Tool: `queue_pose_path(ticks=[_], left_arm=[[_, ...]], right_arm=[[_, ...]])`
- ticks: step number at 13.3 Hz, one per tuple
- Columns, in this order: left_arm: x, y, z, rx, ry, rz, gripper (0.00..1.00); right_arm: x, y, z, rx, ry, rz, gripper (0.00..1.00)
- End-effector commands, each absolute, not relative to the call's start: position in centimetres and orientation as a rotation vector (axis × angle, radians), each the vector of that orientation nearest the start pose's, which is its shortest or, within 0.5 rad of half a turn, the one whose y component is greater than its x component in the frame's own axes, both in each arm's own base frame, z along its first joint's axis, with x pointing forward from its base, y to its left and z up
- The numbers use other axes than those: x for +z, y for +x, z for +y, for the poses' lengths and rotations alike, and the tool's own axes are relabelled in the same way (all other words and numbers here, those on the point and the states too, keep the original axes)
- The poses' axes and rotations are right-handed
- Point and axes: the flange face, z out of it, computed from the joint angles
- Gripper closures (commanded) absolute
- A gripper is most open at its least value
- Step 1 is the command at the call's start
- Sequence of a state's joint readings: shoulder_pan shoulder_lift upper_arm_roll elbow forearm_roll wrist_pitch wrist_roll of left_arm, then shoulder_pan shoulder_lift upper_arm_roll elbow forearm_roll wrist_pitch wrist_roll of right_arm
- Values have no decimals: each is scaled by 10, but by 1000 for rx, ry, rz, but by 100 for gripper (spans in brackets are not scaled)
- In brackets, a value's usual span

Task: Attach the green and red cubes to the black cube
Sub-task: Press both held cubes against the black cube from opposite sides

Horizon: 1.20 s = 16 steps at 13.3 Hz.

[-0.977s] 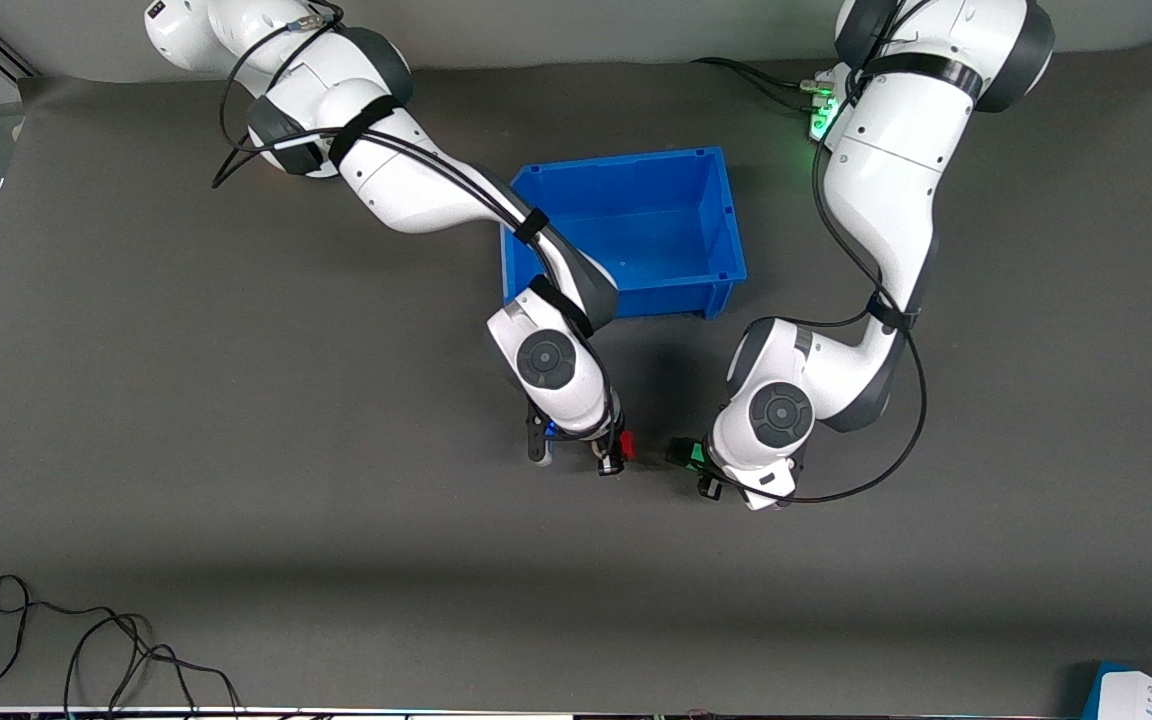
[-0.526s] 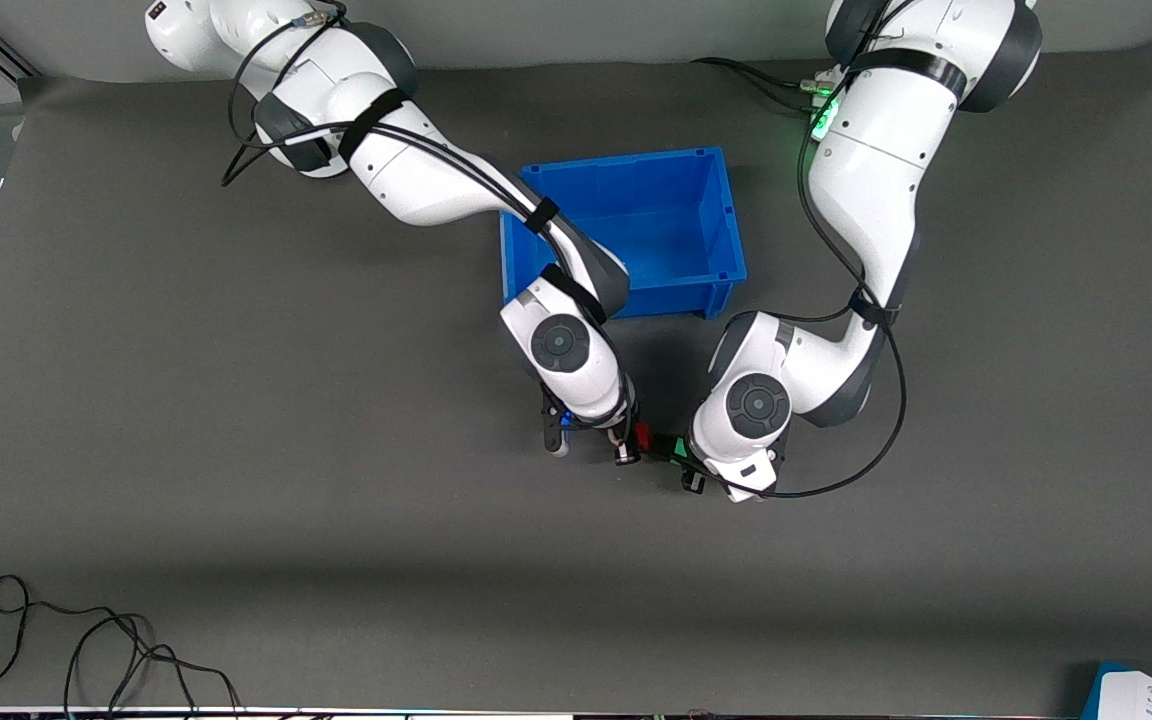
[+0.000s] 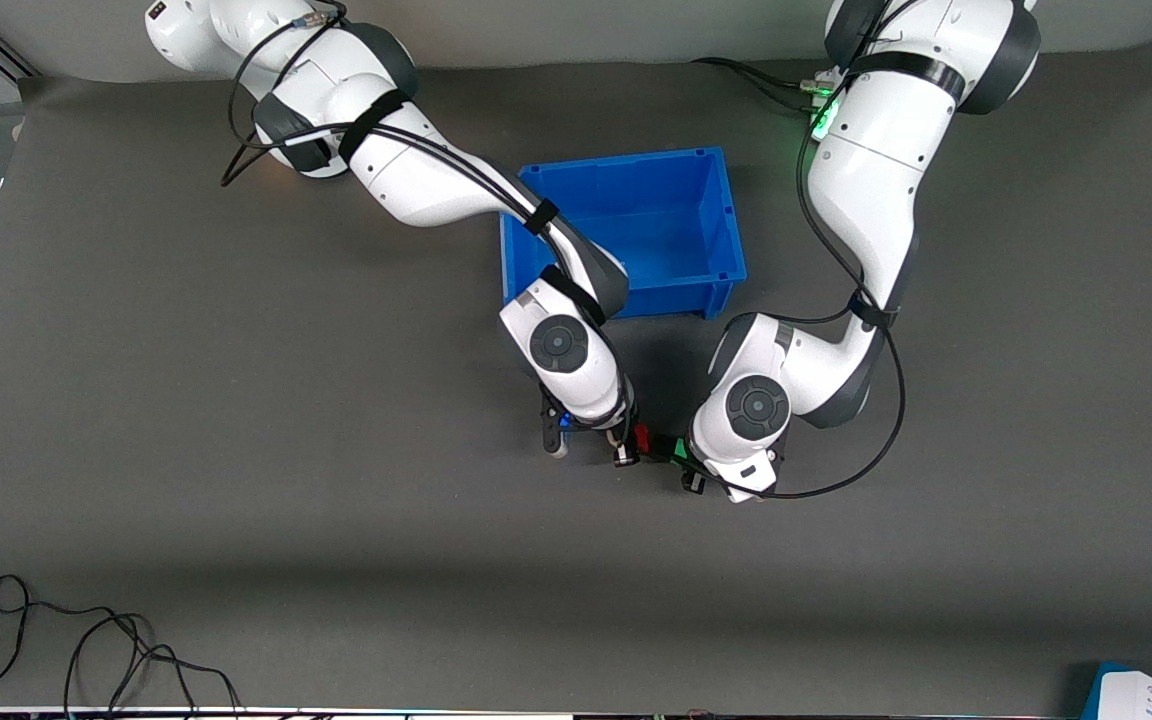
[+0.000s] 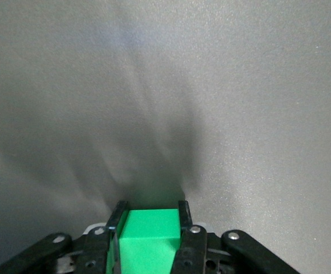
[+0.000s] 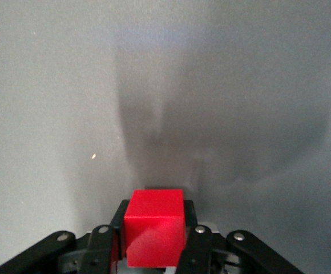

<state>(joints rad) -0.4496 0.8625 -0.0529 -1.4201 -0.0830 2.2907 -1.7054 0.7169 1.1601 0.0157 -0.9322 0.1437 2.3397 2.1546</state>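
Note:
In the front view the green cube sits level against the black cube's side, so it is time for my left gripper to open now.
In the front view my right gripper is shut on the red cube, and my left gripper is shut on the green cube. Both hang low over the mat, nearer the front camera than the blue bin. The black cube sits between the red and green cubes in one row and seems to touch both. The left wrist view shows the green cube clamped between the fingers. The right wrist view shows the red cube clamped likewise. The black cube shows in neither wrist view.
An empty blue bin stands farther from the front camera, between the two arms. A black cable lies near the mat's front edge at the right arm's end. A blue and white box corner shows at the left arm's end.
The two grippers have come together: the right one moved toward the left arm's end, the left one toward the right arm's end. The gap between red and black cubes has closed.

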Motion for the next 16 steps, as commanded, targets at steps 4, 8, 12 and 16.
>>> queue_pose_path(ticks=[4, 8, 12, 16], left_arm=[[184, 642, -355, 134, -2561, -1922, 100], [184, 642, -355, 134, -2561, -1922, 100], [184, 642, -354, 130, -2576, -1902, 60], [200, 647, -354, 119, -2576, -1899, 0]], right_arm=[[173, 607, 534, 108, -2041, 1971, 81], [175, 609, 532, 101, -2050, 1964, 0], [200, 610, 533, 111, -2097, 1954, 0], [266, 622, 514, 76, -2248, 1789, 0]])
